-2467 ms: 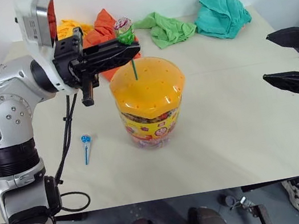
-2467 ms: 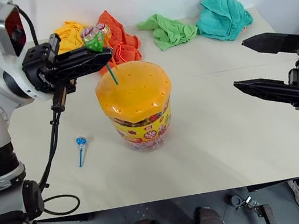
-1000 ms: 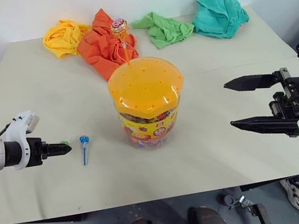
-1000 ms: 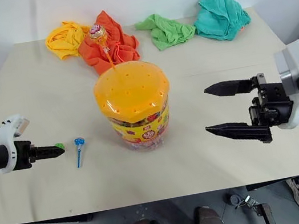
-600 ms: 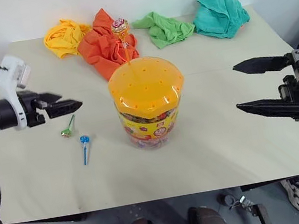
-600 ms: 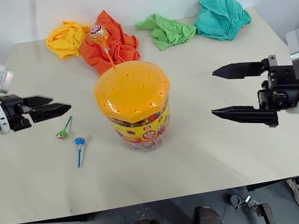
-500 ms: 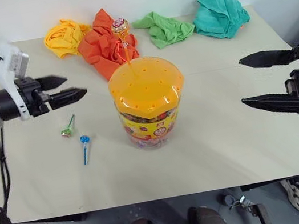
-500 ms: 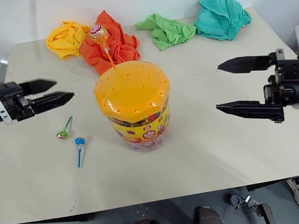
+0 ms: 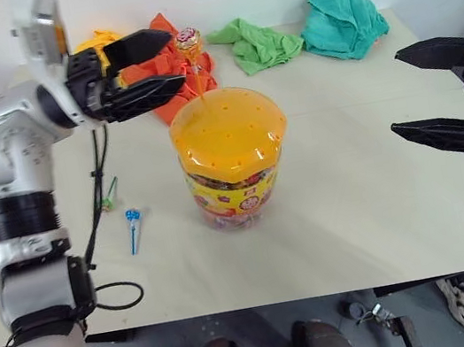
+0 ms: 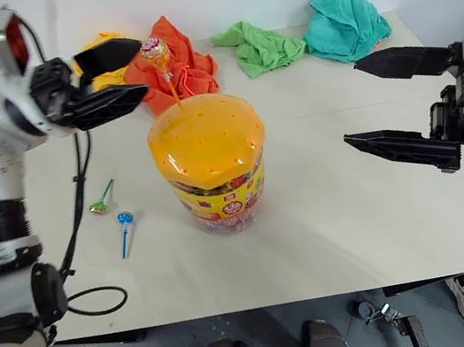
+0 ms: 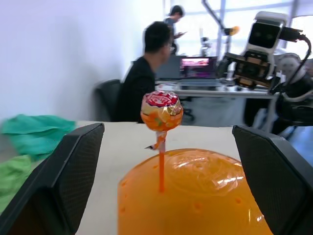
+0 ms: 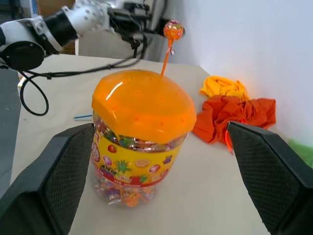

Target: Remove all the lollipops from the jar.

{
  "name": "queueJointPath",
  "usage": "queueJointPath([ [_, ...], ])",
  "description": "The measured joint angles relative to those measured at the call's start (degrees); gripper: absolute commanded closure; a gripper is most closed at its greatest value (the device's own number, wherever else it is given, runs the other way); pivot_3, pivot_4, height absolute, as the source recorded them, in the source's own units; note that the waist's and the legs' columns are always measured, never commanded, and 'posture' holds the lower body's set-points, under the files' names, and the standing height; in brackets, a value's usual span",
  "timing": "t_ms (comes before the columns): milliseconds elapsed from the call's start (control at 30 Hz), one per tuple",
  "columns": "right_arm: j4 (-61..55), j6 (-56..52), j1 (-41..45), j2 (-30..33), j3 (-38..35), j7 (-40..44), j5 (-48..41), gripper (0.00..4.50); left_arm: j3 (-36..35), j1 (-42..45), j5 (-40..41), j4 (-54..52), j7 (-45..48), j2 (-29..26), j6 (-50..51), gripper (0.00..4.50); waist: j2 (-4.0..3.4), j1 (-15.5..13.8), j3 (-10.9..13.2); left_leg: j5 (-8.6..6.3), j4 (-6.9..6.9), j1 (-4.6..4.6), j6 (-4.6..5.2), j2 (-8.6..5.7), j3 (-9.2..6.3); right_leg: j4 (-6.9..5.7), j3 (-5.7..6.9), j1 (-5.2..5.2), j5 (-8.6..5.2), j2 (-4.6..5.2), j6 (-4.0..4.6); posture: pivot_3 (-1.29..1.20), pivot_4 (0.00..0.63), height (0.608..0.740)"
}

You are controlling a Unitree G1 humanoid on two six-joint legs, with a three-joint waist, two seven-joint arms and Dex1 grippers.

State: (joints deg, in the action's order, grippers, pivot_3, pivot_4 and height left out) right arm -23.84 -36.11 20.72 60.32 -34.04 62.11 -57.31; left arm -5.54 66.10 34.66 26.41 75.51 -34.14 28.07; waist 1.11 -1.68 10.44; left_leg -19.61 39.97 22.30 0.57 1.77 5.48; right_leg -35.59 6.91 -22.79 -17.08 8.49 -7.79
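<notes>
Both fingers of my left gripper end short of the stick point(image 9: 197, 76) above the lid point(image 9: 229, 133). It isn't time to close yet: my left gripper needs to move about 3 cm toward the stick and about 1 cm down first, then close on the orange lollipop.
The jar point(image 9: 235, 193), a clear tub with a domed orange lid point(image 9: 226, 131), stands mid-table. One orange lollipop point(image 9: 187, 41) sticks up from a hole in the lid. My left gripper point(image 9: 175, 56) hovers open just left of that lollipop's head, pointing at it; in the left wrist view the lollipop point(image 11: 161, 108) stands ahead between the two fingers, untouched. A green lollipop point(image 9: 107, 197) and a blue lollipop point(image 9: 133, 228) lie on the table left of the jar. My right gripper point(image 9: 396, 92) hangs open and empty to the jar's right.
Crumpled cloths lie along the table's point(image 9: 355, 206) far edge: yellow point(image 9: 98, 44), orange point(image 9: 166, 63), green point(image 9: 254, 44) and teal point(image 9: 342, 21). A black cable point(image 9: 100, 215) hangs from my left arm just left of the two loose lollipops. One person sits at a desk and another stands beyond the table.
My left gripper let go of the green lollipop on the table, opened wide, then swung up and right to the orange lollipop. My right gripper rose a little.
</notes>
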Motion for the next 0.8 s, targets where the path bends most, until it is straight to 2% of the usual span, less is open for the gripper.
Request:
queueJointPath([
  [167, -2.2, -0.6, -3.7, -0.1, -3.9, -2.2, -0.7, 0.0, 2.5, 3.8, -4.4, 7.1, 0.8, 2.7, -2.8, 0.04, 0.01, 0.2, 0.0, -0.02, 0.0, 0.03, 0.04, 0.0, -0.01, 0.02, 0.01, -0.01, 0.0, 0.0, -0.01, 0.0, 0.15, 0.74],
  [200, -2.6, -0.7, -4.2, -0.1, -4.4, -2.5, -0.8, 0.0, 2.7, 4.6, -4.9, 8.0, 0.9, 3.1, -3.2, 0.22, 0.01, 0.2, 0.0, -0.02, 0.0, 0.03, 0.04, 0.0, -0.01, 0.02, 0.01, -0.01, 0.0, 0.0, -0.01, 0.0, 0.15, 0.74],
  [267, -3.3, -0.8, -5.3, -0.1, -5.5, -3.2, -1.3, 0.0, 3.4, 5.8, -6.4, 9.3, 1.0, 3.8, -4.2, 0.67, 0.01, 0.2, 0.0, -0.02, 0.0, 0.03, 0.04, 0.0, -0.01, 0.02, 0.01, 0.0, 0.0, 0.0, -0.01, 0.0, 0.15, 0.74],
  [400, -4.0, -1.2, -6.8, -0.2, -7.1, -4.4, -2.1, 0.0, 4.3, 6.9, -8.3, 11.4, 2.0, 4.2, -5.1, 1.85, 0.01, 0.2, 0.0, -0.03, 0.0, 0.02, 0.04, 0.01, -0.01, 0.02, 0.0, -0.01, 0.0, 0.0, -0.01, 0.0, 0.15, 0.74],
  [667, -5.0, -1.3, -8.2, -0.3, -7.8, -5.4, -2.9, 0.0, 4.0, 7.9, -8.8, 12.4, 3.0, 4.4, -5.4, 4.43, 0.01, 0.2, 0.0, -0.03, 0.01, 0.03, 0.05, 0.01, -0.03, 0.02, 0.01, 0.0, 0.01, 0.0, -0.01, 0.0, 0.15, 0.74],
  [800, -4.6, -0.6, -8.3, -0.3, -7.7, -4.8, -2.9, 0.0, 3.2, 9.1, -8.6, 12.0, 2.7, 4.3, -4.3, 4.47, 0.02, 0.1, 0.0, -0.03, 0.02, 0.04, 0.05, 0.0, -0.05, 0.02, 0.01, 0.0, 0.01, 0.0, -0.01, 0.0, 0.15, 0.74],
])
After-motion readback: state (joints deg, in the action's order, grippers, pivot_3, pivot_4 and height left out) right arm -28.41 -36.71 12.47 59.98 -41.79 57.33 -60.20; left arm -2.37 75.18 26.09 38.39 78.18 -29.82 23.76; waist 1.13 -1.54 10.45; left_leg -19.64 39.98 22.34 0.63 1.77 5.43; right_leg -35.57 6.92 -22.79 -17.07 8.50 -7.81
